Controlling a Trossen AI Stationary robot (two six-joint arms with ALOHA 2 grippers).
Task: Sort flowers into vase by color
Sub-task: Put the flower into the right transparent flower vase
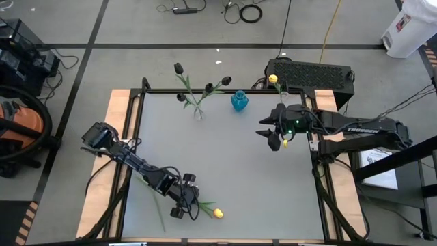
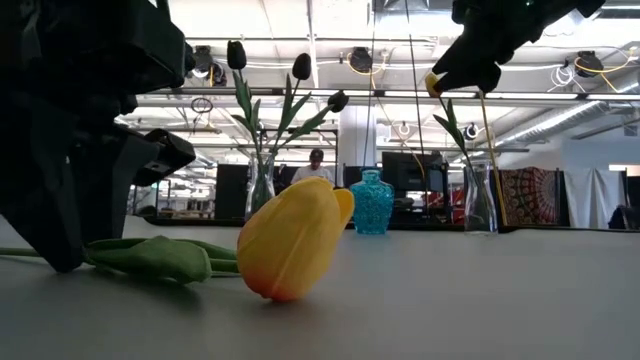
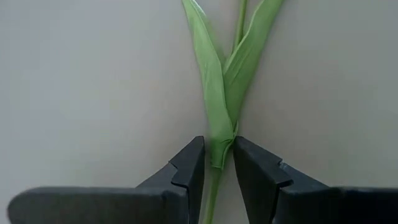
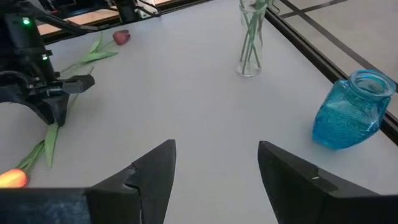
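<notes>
The left gripper will next take hold of the yellow tulip's stem at the leaf base, so that the tulip can be sorted into its vase (image 1: 280,102).
A yellow tulip (image 1: 217,213) lies flat near the table's near edge, its head (image 2: 290,240) and leaves (image 2: 160,258) resting on the tabletop. My left gripper (image 3: 219,155) is open and slants down over it. Its fingertips stand on either side of the stem at the leaf base (image 3: 219,146); I cannot tell whether they touch it. A dark red tulip (image 4: 121,36) lies beyond my left gripper, its head hidden under the arm in the high view. My right gripper (image 1: 272,139) hangs open and empty high over the right side of the table.
At the far edge, a clear vase (image 1: 198,111) holds four black tulips. A blue vase (image 1: 239,101) stands to its right. Another clear vase (image 2: 478,200) at the far right holds a yellow tulip (image 1: 273,79). The table's middle (image 1: 225,157) is bare.
</notes>
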